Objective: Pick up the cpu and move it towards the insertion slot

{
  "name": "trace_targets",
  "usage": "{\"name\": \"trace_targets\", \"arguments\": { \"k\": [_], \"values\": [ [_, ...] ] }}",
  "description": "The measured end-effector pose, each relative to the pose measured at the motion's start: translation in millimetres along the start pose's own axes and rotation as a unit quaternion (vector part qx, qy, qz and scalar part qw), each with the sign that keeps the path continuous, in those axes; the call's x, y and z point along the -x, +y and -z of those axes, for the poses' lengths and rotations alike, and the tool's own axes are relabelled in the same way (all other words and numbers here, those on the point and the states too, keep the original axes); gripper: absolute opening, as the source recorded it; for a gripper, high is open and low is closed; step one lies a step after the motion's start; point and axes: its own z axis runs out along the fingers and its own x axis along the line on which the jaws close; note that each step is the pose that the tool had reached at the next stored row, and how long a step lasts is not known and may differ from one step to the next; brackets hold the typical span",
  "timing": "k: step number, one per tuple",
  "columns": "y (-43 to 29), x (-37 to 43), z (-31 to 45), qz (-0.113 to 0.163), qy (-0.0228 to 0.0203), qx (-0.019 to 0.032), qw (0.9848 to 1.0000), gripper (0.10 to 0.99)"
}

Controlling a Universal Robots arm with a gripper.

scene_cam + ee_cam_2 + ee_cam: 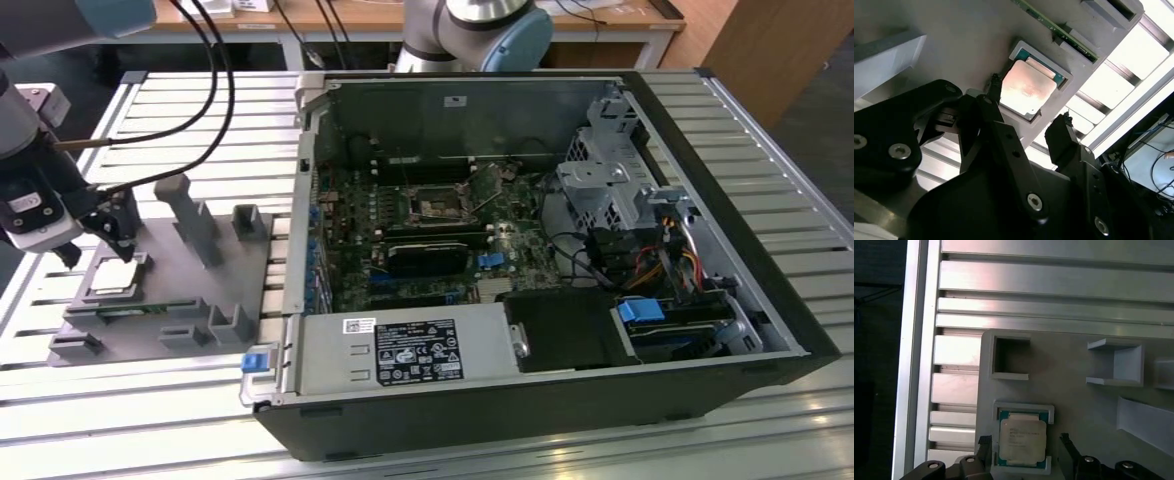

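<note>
I need to lower my gripper before I close it, because its fingers are above the CPU's pale top (1023, 441) in its grey hollow (1024, 406) and would miss now.
The cpu (1022, 440) is a thin square chip with a pale metal top. It lies flat in a square recess of the grey fixture plate (167, 300), at the exterior view's left. My gripper (1024, 439) hangs just above it, open, with one black finger (985, 445) on each side of the chip and a gap to both. In the second wrist view the cpu (1026, 87) sits between the fingertips (996, 85), untouched by the gripper (1031, 99). The gripper (118, 243) is over the cpu (118, 280). The insertion slot (434, 205) is on the motherboard inside the open computer case.
Grey upright posts (187, 215) stand on the fixture beside the gripper. The open computer case (747, 300) takes up the table's middle and the exterior view's right, with a long black module (427, 255) below the slot. Black cables (214, 90) hang at the back left. Everything rests on a slatted metal table (200, 110).
</note>
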Motion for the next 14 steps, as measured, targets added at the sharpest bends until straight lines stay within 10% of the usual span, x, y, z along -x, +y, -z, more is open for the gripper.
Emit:
{"name": "trace_targets", "arguments": {
  "k": [14],
  "values": [
    [-1.2, -0.7, -14.0, 0.000, -0.0001, 0.0031, 1.0000, 0.675]
  ]
}}
